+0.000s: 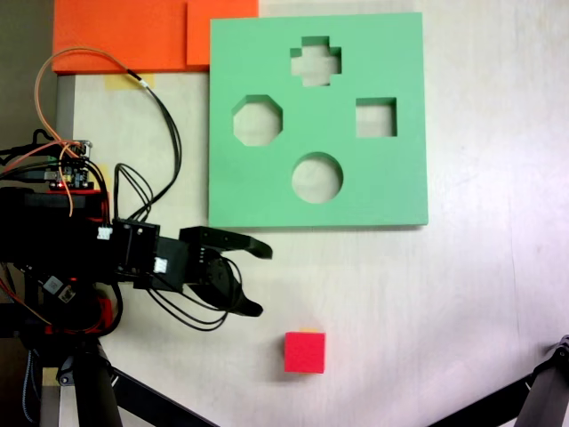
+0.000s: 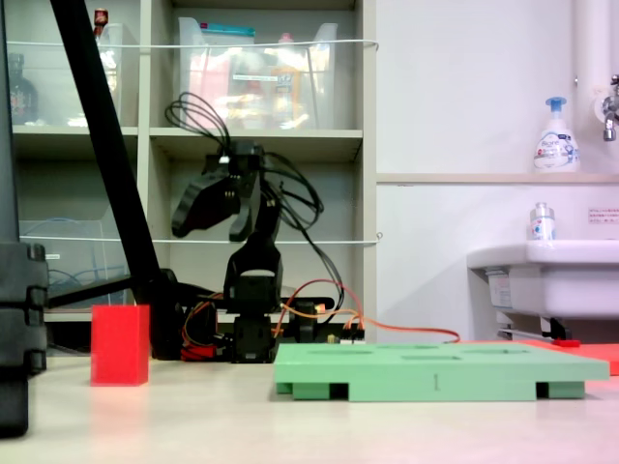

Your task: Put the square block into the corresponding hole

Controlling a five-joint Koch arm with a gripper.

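Note:
My gripper reaches the red block next and grabs its opposite sides, leaving the block's bottom free to enter the square hole [image 1: 376, 117].
The red cube, the square block [image 1: 305, 352], rests on the table near the front edge in a fixed view, with a small yellow tag peeking out behind it; it also shows at the left [image 2: 120, 345]. The green foam board [image 1: 267, 191] lies flat farther back, and its square hole [image 1: 376, 117] is at the right of the board, empty. My gripper [image 1: 260, 277] hangs open in the air, left of the cube and above the table, well apart from it. From the side the gripper [image 2: 208, 220] is raised high, pointing down.
Orange foam sheets [image 1: 124, 36] lie at the board's far left corner. The board also has cross [image 1: 316, 60], octagonal [image 1: 258, 121] and round [image 1: 317, 177] cut-outs. Black tripod legs [image 1: 533, 396] reach in at the lower corners. Cables [image 1: 156, 107] loop beside the arm's base.

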